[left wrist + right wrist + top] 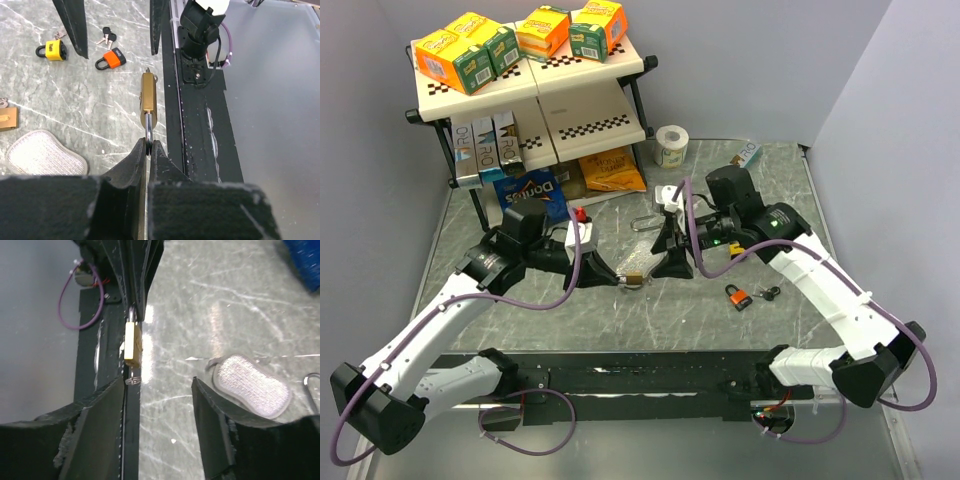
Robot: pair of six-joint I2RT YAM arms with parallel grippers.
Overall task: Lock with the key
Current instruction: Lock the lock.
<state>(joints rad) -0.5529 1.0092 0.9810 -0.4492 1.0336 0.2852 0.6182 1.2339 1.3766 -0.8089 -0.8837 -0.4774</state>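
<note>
The robot's right gripper should grab the key by its exposed head (648, 279) (133, 381) next, so the small key's blade stays free to lock and leave the padlock.
A brass padlock (634, 279) hangs in the air between the two grippers. My left gripper (612, 273) is shut on its steel shackle, as the left wrist view shows (149, 145), with the brass body (147, 95) pointing away. A small key (132, 380) sticks out of the body's far end (132, 344). My right gripper (666, 254) is open and empty (157, 387). The key sits just ahead of its left fingertip (116, 390), not between the jaws.
An orange padlock (738, 296) and loose keys (770, 293) lie to the right. A yellow padlock (52, 50) and a grey mesh pad (252, 385) lie on the marble top. A shelf (590, 125) with boxes, a toilet paper roll (670, 145) and snack bags stand behind.
</note>
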